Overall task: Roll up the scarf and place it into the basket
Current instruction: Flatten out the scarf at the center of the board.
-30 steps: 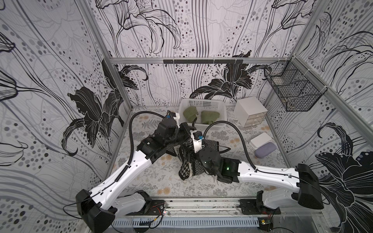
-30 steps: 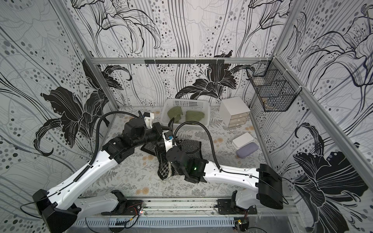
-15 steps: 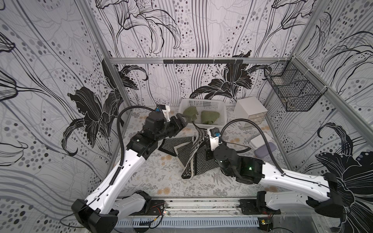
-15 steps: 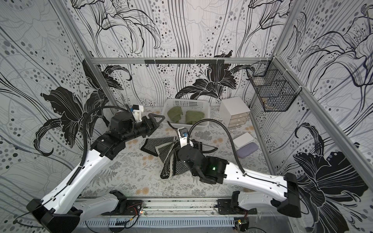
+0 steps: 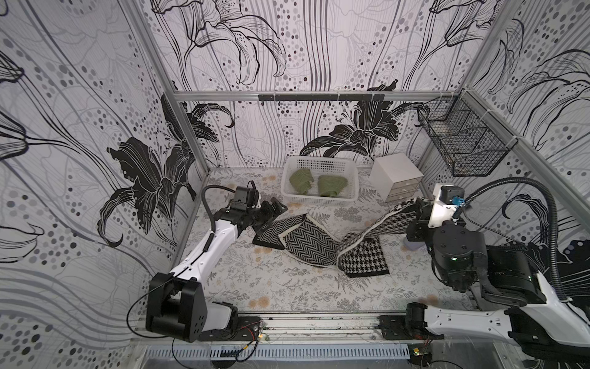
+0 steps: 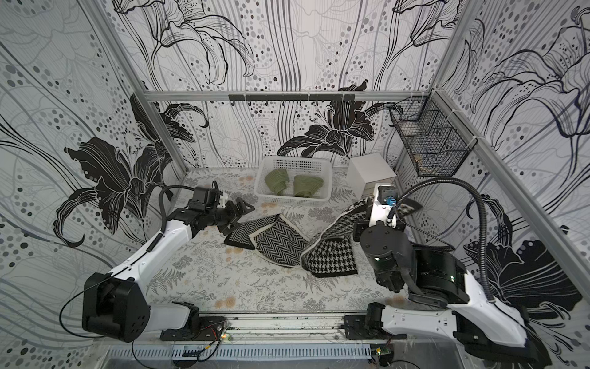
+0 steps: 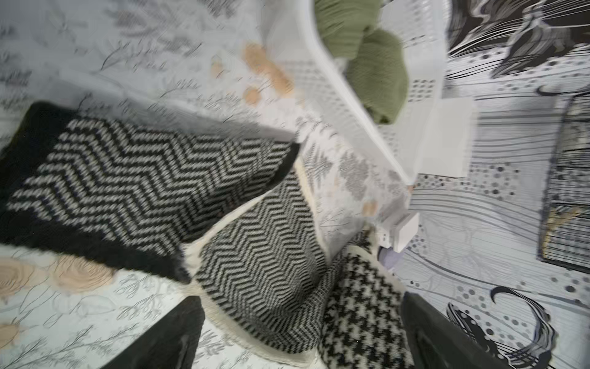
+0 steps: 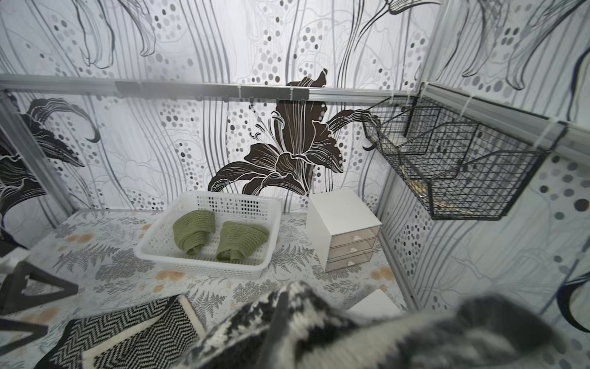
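I should next lift the scarf (image 5: pixel 309 242) by its chevron end's edge with my left gripper, to straighten it for rolling.
The black-and-white scarf (image 5: pixel 309 242) (image 6: pixel 277 241) lies stretched across the table, chevron part to the left and houndstooth part to the right. My left gripper (image 5: pixel 274 215) (image 6: pixel 239 215) (image 7: pixel 303 338) stands open and empty just above the chevron end (image 7: pixel 153 179). My right gripper (image 5: pixel 420 209) (image 8: pixel 287 319) is shut on the houndstooth end (image 8: pixel 303 313), held lifted off the table at the right. The white perforated basket (image 5: pixel 319 201) (image 6: pixel 287 199) (image 8: pixel 204 268) stands at the back, apart from the scarf.
Two rolled green scarves (image 5: pixel 301 180) (image 5: pixel 332 185) lie in the basket. A white drawer box (image 5: pixel 396 175) stands right of it. A black wire basket (image 5: pixel 459 140) hangs on the right wall. A small white-and-lavender box (image 5: pixel 412 246) sits behind my right arm.
My left gripper opened, let go of the scarf and drew back left. My right gripper shut on the houndstooth end and pulled it right, spreading the bunched scarf out.
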You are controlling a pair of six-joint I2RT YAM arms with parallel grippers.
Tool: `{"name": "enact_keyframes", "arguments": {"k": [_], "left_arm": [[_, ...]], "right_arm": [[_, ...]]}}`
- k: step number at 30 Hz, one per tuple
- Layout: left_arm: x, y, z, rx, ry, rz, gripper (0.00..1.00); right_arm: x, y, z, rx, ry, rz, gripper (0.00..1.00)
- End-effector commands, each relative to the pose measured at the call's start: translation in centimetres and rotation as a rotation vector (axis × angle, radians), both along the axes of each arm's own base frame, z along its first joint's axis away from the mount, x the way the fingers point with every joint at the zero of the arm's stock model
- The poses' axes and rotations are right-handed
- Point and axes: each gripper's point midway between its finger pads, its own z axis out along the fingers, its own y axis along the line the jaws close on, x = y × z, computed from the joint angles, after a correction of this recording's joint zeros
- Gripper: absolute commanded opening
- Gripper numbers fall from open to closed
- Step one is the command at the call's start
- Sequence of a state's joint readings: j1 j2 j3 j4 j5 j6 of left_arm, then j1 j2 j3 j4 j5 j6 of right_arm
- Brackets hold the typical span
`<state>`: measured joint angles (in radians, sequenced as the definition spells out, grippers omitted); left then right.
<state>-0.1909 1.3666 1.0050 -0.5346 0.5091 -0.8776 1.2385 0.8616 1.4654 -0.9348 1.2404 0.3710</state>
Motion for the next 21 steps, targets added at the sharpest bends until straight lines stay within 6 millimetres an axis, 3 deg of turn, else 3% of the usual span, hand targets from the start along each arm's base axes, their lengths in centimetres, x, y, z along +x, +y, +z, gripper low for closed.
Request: {"name": "enact_keyframes", "arguments": {"k": [1, 4, 7, 11, 13, 18, 21], "left_arm": [[-0.2, -0.4, -0.7, -0.008, -0.017, -0.035, 0.99], [-0.7, -0.9, -3.0, -0.014, 0.034, -0.051, 0.99], [-1.0, -3.2, -3.8, -0.002, 0.04, -0.153, 0.99], [-2.3, -3.9, -6.5, 0.285, 0.141, -0.307, 0.99], [-2.6, -3.4, -8.1, 0.383, 0.191, -0.33, 0.99], [-1.6, -2.0, -10.3, 0.517, 0.231, -0.301, 0.99], [-1.0, -1.1, -9.6, 0.599, 0.217, -0.284, 0.99]], "right_arm": [[0.2, -0.5, 0.6, -0.073, -0.033, -0.056, 0.0], [0.5, 0.0, 0.5, -0.116, -0.029, -0.076, 0.0], [0.4, -0.6, 0.2, -0.124, -0.029, -0.099, 0.0], [0.1, -1.0, -0.5, -0.085, -0.026, -0.071, 0.0], [0.2, 0.4, -1.8, -0.081, -0.003, -0.006, 0.0], [1.2, 5.2, -7.6, -0.135, 0.164, 0.105, 0.0], [2.2, 8.2, -13.4, -0.117, 0.346, 0.172, 0.0]]}}
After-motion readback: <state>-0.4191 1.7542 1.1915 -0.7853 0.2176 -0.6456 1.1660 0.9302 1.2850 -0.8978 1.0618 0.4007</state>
